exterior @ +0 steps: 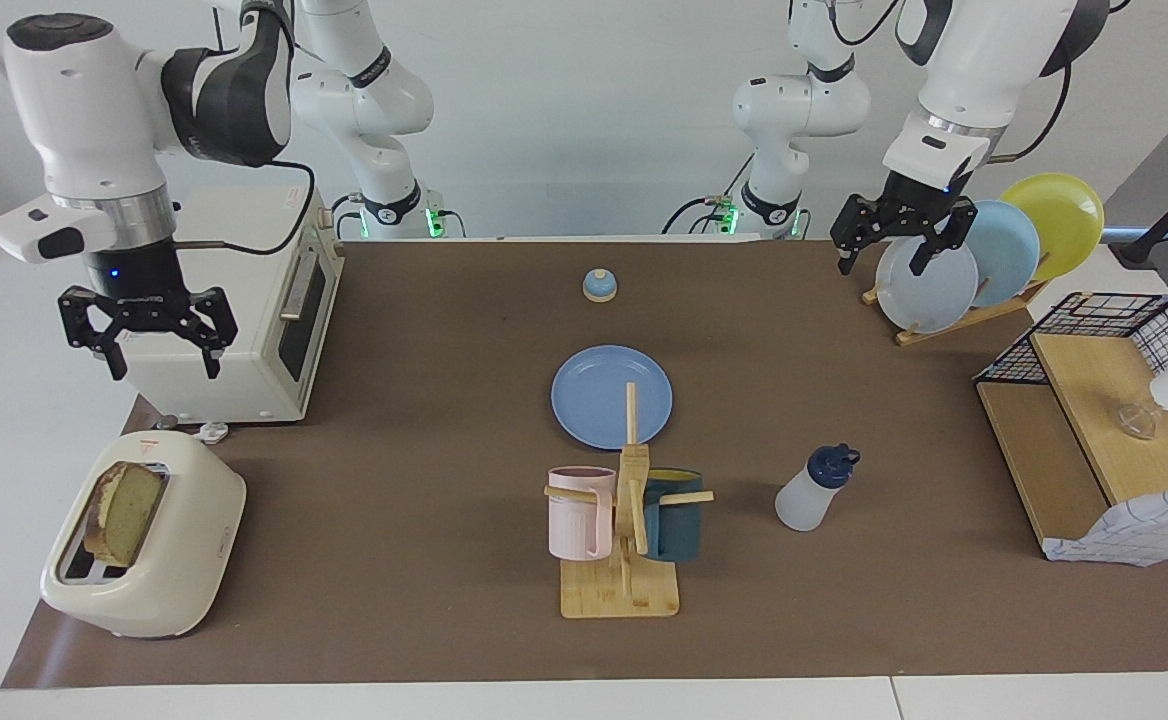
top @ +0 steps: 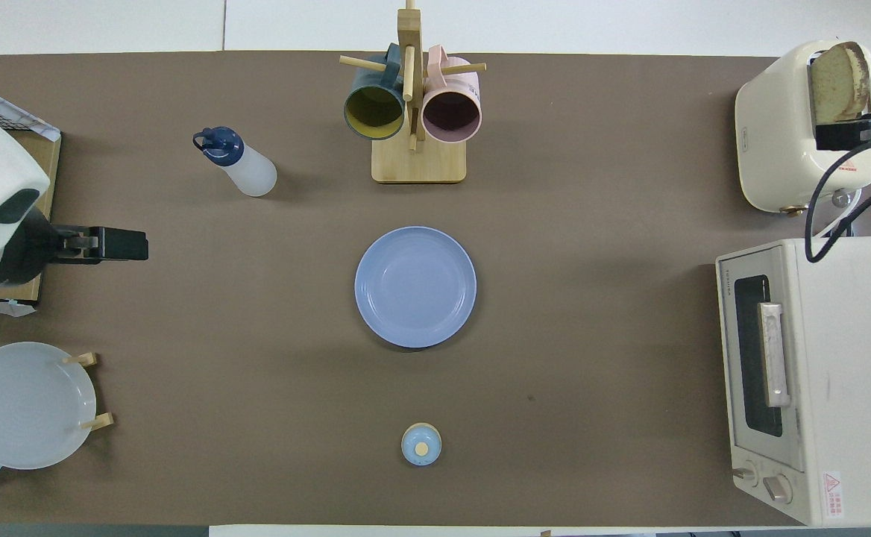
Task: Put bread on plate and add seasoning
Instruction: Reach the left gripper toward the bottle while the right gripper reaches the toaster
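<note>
The bread [top: 832, 83] will need seasoning once it's on the plate, so my left gripper should grab the bottle by its white body [top: 244, 166] beside the navy cap.
The bread [exterior: 126, 508] [top: 832, 83] stands upright in the slot of a cream toaster [exterior: 179, 570] [top: 771, 127] at the right arm's end of the table. My right gripper [exterior: 162, 362] [top: 853, 130] hangs open and empty, high over the toaster's robot-side end and the toaster oven's edge. The blue plate [exterior: 599, 392] [top: 414, 287] lies bare at the table's middle. The seasoning [exterior: 812, 492] [top: 245, 165], a whitish bottle with a navy cap, stands toward the left arm's end. My left gripper [exterior: 881, 262] [top: 118, 245] hovers open and empty over the mat beside the plate rack.
A white toaster oven [exterior: 234, 350] [top: 823, 388] sits near the right arm's base. A wooden mug rack [exterior: 624, 590] [top: 418, 160] with two mugs stands farther out than the plate. A small bell [exterior: 599, 285], a plate rack [exterior: 954, 322] and a wire shelf [exterior: 1104, 400] are also here.
</note>
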Tool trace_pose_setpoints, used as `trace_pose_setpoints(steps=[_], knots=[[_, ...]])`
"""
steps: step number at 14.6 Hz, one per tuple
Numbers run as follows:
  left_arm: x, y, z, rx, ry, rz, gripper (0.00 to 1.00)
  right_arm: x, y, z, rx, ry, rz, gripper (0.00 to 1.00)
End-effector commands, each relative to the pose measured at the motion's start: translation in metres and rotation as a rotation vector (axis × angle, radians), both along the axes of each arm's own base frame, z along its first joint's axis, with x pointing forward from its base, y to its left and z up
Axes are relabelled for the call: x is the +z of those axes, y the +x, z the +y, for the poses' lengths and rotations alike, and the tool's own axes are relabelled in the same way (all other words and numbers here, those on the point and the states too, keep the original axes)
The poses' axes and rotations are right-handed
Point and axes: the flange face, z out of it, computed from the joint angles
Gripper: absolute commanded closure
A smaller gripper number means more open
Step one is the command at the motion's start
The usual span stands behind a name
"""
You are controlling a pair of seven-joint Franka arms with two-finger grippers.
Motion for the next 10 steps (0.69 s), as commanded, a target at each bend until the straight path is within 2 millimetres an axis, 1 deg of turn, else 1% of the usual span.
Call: trace_pose_setpoints(steps=[1,2,3,5,7,10], knots=[[-0.025,-0.033,-0.005,-0.001,-0.024,-0.081,0.00,-0.036,0.026,-0.016,-0.021,0.005,-0.042,0.04],[-0.033,-0.034,-0.013,0.001,-0.031,-0.095,0.00,-0.042,0.029,-0.017,-0.031,0.006,-0.042,0.04],[-0.041,-0.037,-0.026,0.023,-0.049,-0.123,0.00,-0.050,0.034,-0.023,-0.036,0.003,-0.044,0.05],[-0.059,-0.042,-0.041,0.052,-0.072,-0.168,0.00,-0.051,0.041,-0.037,-0.050,-0.002,-0.090,0.06],[-0.081,-0.047,-0.050,0.036,-0.077,-0.207,0.00,-0.056,0.043,-0.038,-0.052,-0.001,-0.075,0.06],[-0.112,-0.052,-0.058,0.015,-0.083,-0.264,0.00,-0.060,0.040,-0.042,-0.052,-0.011,-0.044,0.06]])
